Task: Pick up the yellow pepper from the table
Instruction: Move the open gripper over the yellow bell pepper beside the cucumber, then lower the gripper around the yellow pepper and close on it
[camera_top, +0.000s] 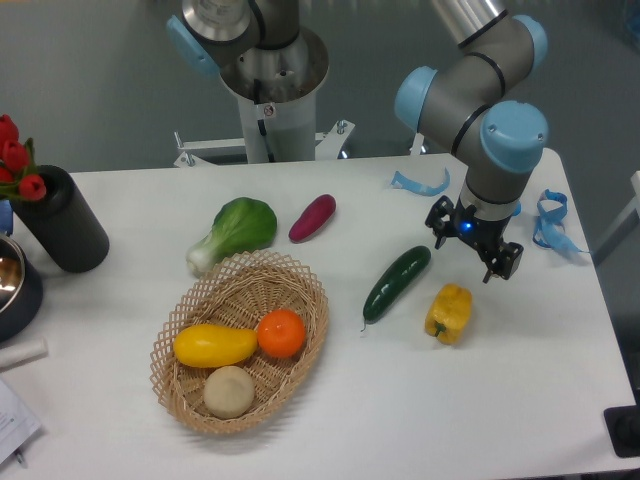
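Note:
My gripper will next grab the yellow pepper by its upper part (455, 297) to pick it up.
The yellow pepper (449, 312) is small, blocky and glossy. It lies on the white table (420, 400) right of the middle, just right of a dark green cucumber (396, 282). My gripper (472, 244) hangs just behind and slightly right of the pepper and points down. Its two black fingers stand apart with nothing between them, and it does not touch the pepper.
A wicker basket (180, 335) at front left holds a long yellow fruit (215, 345), an orange (281, 333) and a beige round thing (229, 391). A bok choy (235, 230) and a purple vegetable (312, 218) lie behind it. A black vase (60, 232) stands at far left. Blue ribbons (550, 222) lie at back right.

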